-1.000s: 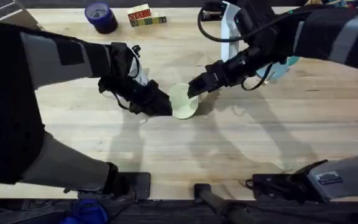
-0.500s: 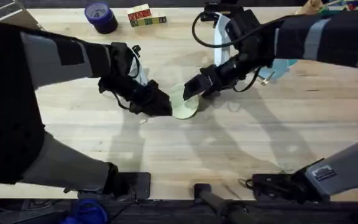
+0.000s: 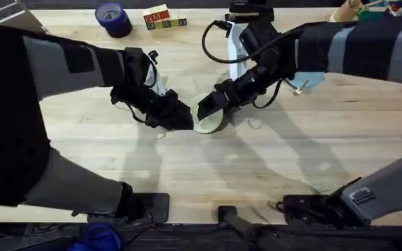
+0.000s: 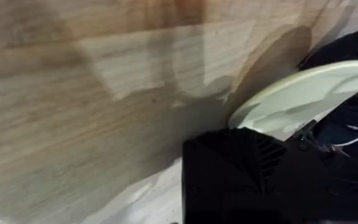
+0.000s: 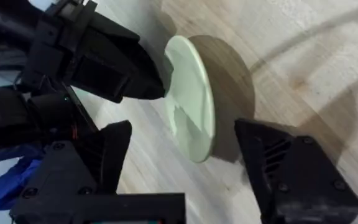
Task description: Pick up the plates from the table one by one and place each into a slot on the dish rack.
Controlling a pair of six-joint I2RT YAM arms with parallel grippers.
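The right gripper grabs the pale cream-yellow plate (image 5: 194,118) by its rim (image 5: 202,153) next, to stand it in a slot on the dish rack.
A pale cream-yellow plate (image 3: 212,124) stands tilted on its edge on the table (image 3: 271,167), near the middle. My left gripper (image 3: 184,118) is shut on the plate's left rim; the right wrist view shows its black fingers (image 5: 135,71) pinching the plate (image 5: 194,118). My right gripper (image 3: 206,109) is open, with one finger on each side of the plate and not touching it. In the left wrist view the plate (image 4: 303,93) rises beyond my finger (image 4: 247,168). A light blue plate (image 3: 313,79) lies partly under the right arm. The dish rack is partly in view, holding the light blue plate.
A dark blue tape roll (image 3: 112,17) and some wooden letter blocks (image 3: 163,17) sit at the far edge of the table. Both arms meet over the middle. Bare tabletop lies in front of the plate and to its right.
The right gripper has moved left and down toward the plate and now straddles it. The left gripper has kept its hold, and the plate has barely moved.
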